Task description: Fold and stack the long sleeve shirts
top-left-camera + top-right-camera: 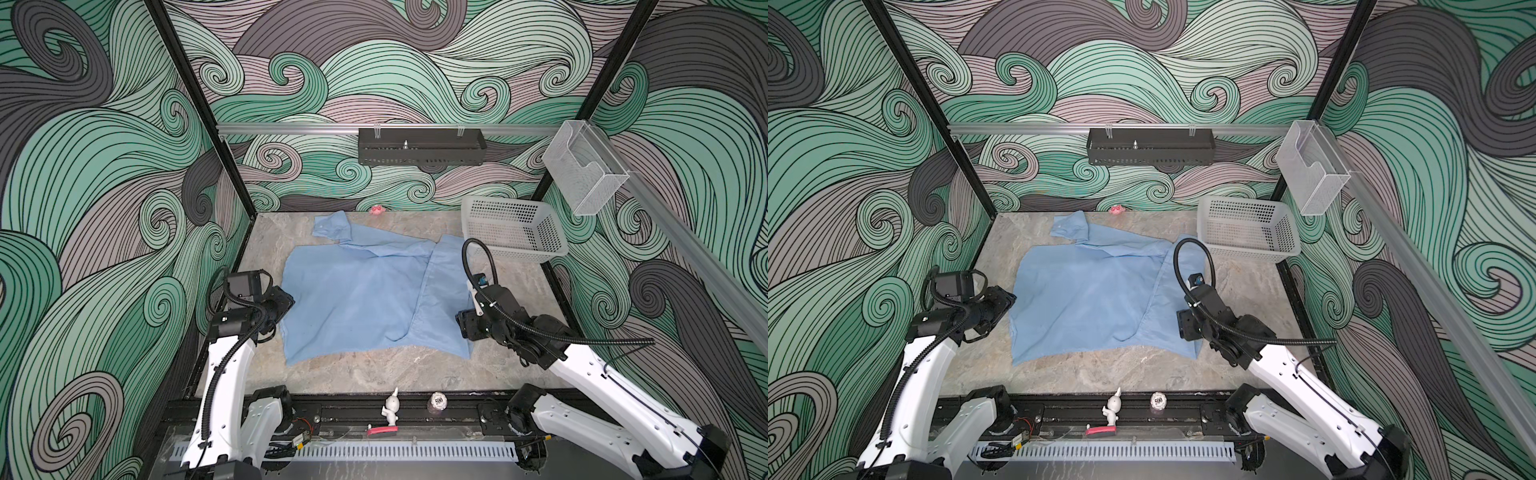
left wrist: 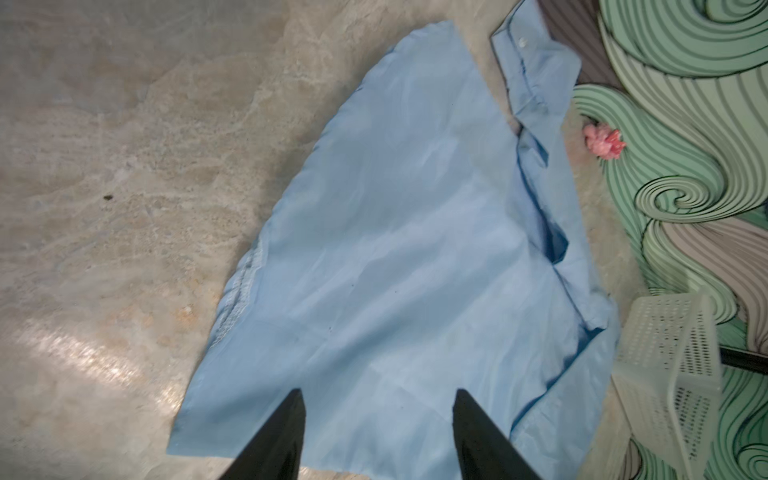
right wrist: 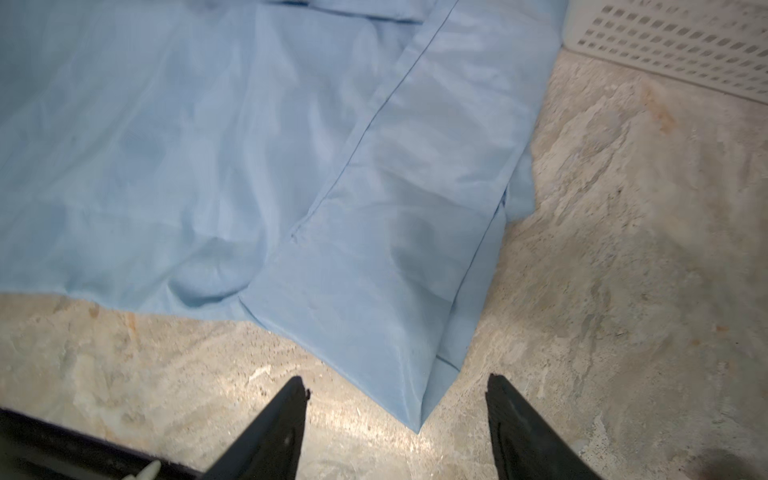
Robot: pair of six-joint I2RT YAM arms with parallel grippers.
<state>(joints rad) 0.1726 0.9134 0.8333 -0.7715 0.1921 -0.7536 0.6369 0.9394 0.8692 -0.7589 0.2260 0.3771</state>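
Note:
To draw the sleeve out for folding, my right gripper next needs to grab the shirt by its folded-over layer on the basket side.
One light blue long sleeve shirt [image 1: 361,291] [image 1: 1088,299] lies spread flat on the marbled table in both top views, a cuffed sleeve with a button [image 2: 523,41] reaching toward the back wall. My left gripper [image 2: 378,392] [image 1: 286,306] hovers open over the shirt's left edge, with only flat cloth [image 2: 395,249] showing under its fingers. My right gripper [image 3: 397,378] [image 1: 464,325] stands open at the shirt's near right corner. That folded corner [image 3: 415,407] lies on the table between the two fingers, and neither finger touches it.
A white perforated basket [image 1: 515,232] [image 1: 1250,232] [image 3: 685,37] stands at the back right, close to the shirt. A pink scrap [image 1: 377,210] [image 2: 604,143] lies by the back wall. A white figurine [image 1: 390,409] and a round token [image 1: 438,401] sit on the front rail.

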